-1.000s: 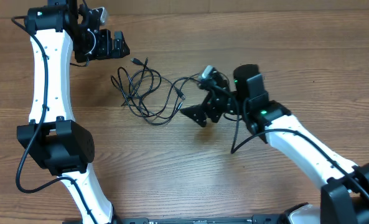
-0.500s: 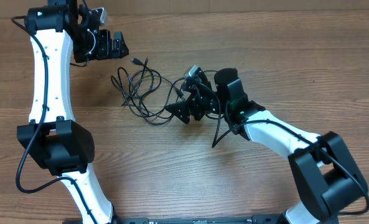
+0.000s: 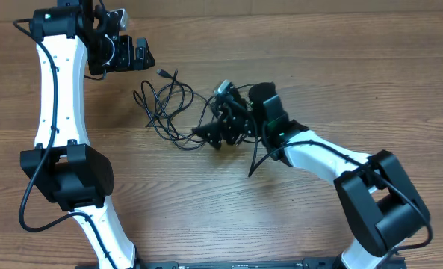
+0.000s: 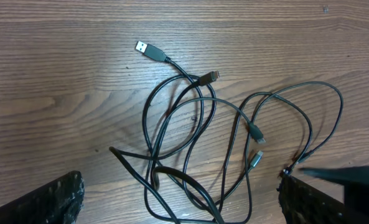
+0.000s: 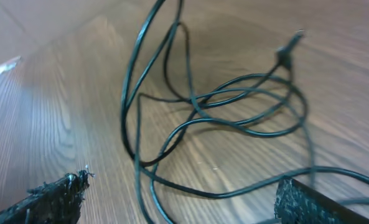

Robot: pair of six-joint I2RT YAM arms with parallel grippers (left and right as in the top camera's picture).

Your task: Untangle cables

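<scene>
The robot's right gripper is to grab the cord at the tangle's edge (image 3: 203, 116) (image 5: 202, 194) next, so the rest stays open for the left gripper to untangle.
The cables (image 3: 169, 112) lie as a loose tangle of thin black cords on the wooden table. A silver-tipped USB plug (image 4: 148, 50) sticks out at the far side. My left gripper (image 3: 143, 54) is open and empty, raised above and to the far left of the tangle; the left wrist view looks down on the cables (image 4: 200, 124) between its fingers (image 4: 184, 208). My right gripper (image 3: 212, 125) is open, low at the tangle's right edge. In the right wrist view a cord of the cables (image 5: 196, 102) runs between its fingers (image 5: 184, 199), not gripped.
The bare wooden table (image 3: 355, 67) stretches around the tangle. The left arm's white links (image 3: 57, 112) stand along the left side. The right arm (image 3: 318, 153) reaches in from the lower right.
My right gripper has moved left, from beside the tangle's right end onto its right edge. The left arm and the cables have not visibly moved.
</scene>
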